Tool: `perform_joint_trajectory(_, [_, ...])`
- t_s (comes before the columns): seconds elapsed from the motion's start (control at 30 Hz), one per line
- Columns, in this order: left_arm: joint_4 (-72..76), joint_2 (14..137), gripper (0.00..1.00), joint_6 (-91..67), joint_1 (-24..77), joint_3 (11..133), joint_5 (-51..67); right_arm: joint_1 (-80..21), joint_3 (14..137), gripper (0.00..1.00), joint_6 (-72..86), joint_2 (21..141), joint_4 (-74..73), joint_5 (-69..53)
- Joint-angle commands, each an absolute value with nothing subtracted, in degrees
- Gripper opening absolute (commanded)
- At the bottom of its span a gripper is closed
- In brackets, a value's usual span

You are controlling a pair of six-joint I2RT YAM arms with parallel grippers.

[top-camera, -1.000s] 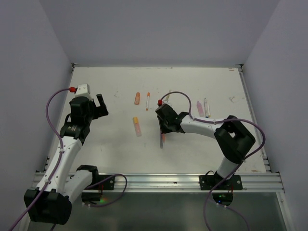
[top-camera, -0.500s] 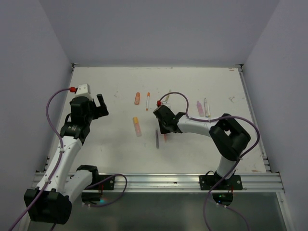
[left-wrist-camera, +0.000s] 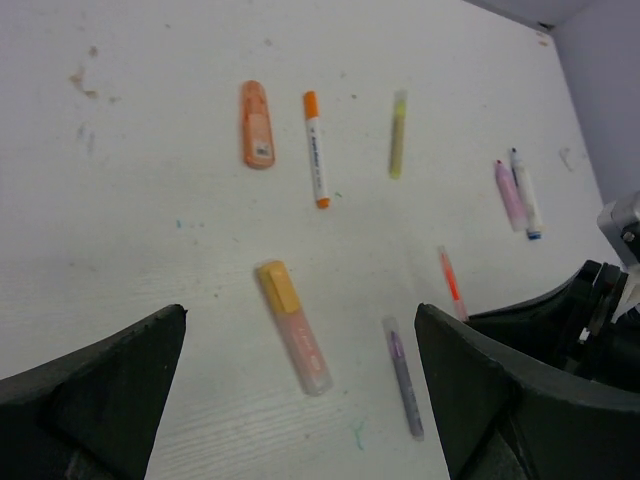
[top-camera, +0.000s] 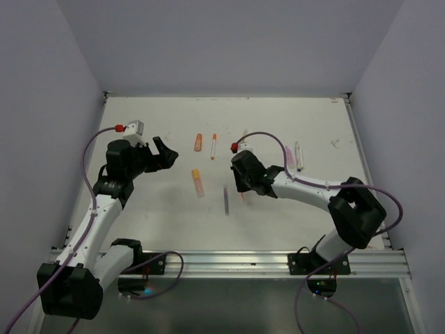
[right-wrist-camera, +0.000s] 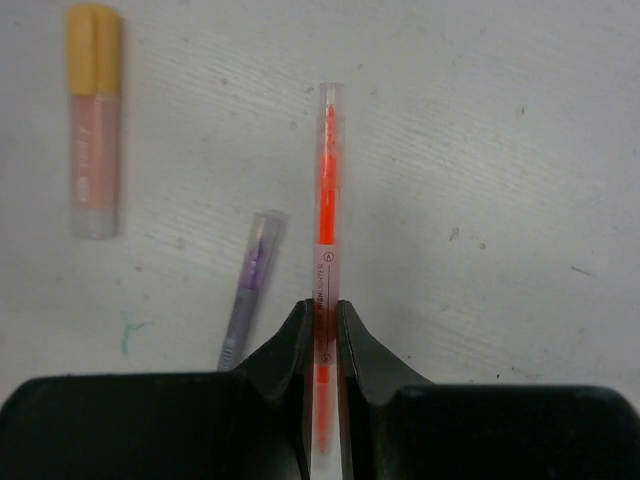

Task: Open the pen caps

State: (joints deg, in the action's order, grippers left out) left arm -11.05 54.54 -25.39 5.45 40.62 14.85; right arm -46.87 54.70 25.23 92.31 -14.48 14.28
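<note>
I will next grab the orange-red pen's clear far end (left-wrist-camera: 443,257) with my left gripper, beyond the right gripper's hold, to pull its cap open.
My right gripper (right-wrist-camera: 322,312) is shut on a slim orange-red pen (right-wrist-camera: 326,200), which is held above the table and points away from the jaws. In the top view the right gripper (top-camera: 242,190) sits at the table's middle. A slim lilac pen (right-wrist-camera: 250,285) lies just left of it, apart from the fingers. A pink highlighter with a yellow cap (right-wrist-camera: 93,35) lies further left. My left gripper (left-wrist-camera: 300,400) is open and hovers left of that pink highlighter (left-wrist-camera: 293,325) and the lilac pen (left-wrist-camera: 403,377), over bare table. In the top view the left gripper (top-camera: 163,154) is left of centre.
Further back lie an orange highlighter (left-wrist-camera: 256,137), an orange-and-white marker (left-wrist-camera: 315,148) and a yellow pen (left-wrist-camera: 398,146). A pink pen (left-wrist-camera: 509,194) and a white pen with a blue tip (left-wrist-camera: 524,193) lie at the right. Grey walls close the table (top-camera: 153,216) in on three sides.
The right jaws have closed on the orange-red pen, with the lilac pen left lying beside it. The left gripper has swung right toward the table's middle, still open.
</note>
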Motion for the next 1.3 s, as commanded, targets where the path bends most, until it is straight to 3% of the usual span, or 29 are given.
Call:
perform_joint_trajectory(0.0, [2.2, 55.1, 1.0, -35.5, 7.5, 37.5, 27.2, -47.6, 52.7, 0.0, 22.5, 84.4, -3.7, 8.0])
perform_joint_trajectory(0.13, [6.5, 56.7, 1.0, -41.1, 16.8, 38.7, 20.2, -48.5, 49.2, 0.0, 21.9, 80.5, 3.6, 3.2])
perform_joint_trajectory(0.43, [11.5, 63.7, 0.88, -46.8, 28.4, 41.2, 8.5, -50.3, 44.8, 0.0, 22.5, 75.4, 14.2, -1.7])
perform_joint_trajectory(0.8, [11.7, 68.6, 0.56, -49.2, 33.1, 43.6, 3.2, -51.7, 44.7, 0.0, 21.8, 75.8, 15.0, -1.4])
perform_joint_trajectory(1.0, [11.2, 69.3, 0.34, -49.5, 33.8, 44.2, 3.0, -51.9, 44.8, 0.0, 21.5, 75.8, 15.1, -0.7])
perform_joint_trajectory(1.17, [11.1, 69.7, 0.25, -49.6, 34.2, 44.1, 3.3, -51.9, 45.0, 0.0, 21.3, 75.6, 15.2, -0.1])
perform_joint_trajectory(1.27, [10.9, 69.8, 0.11, -49.5, 34.5, 44.0, 3.1, -52.0, 45.1, 0.0, 21.2, 75.4, 15.3, -0.1])
